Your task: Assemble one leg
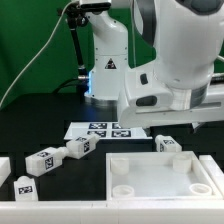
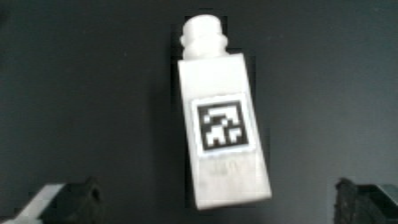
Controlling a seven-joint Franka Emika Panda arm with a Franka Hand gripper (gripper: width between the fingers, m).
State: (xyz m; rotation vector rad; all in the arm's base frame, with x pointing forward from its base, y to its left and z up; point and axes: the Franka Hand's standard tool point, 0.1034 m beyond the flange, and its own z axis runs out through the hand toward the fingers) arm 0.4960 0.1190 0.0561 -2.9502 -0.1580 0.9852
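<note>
My gripper picks up the leg by its tagged square post (image 1: 168, 144) (image 2: 224, 130) next, so the leg's peg stays free to enter the panel's corner hole.
In the wrist view a leg (image 2: 222, 120), a white square post with a black-and-white tag and a peg at its far end, lies on the black table. My gripper (image 2: 217, 205) is open. Its dark fingertips (image 2: 63, 205) stand far apart on either side of the leg's near end and do not touch it. In the exterior view this leg (image 1: 167, 143) lies under the arm's white hand (image 1: 170, 92), just behind the panel. The fingers do not show clearly there.
Three more legs (image 1: 42, 160) (image 1: 80, 148) (image 1: 24, 184) lie at the exterior view's left. The wide white panel with round corner holes (image 1: 165, 178) lies in front. The marker board (image 1: 100, 130) lies behind, near the robot base (image 1: 105, 70).
</note>
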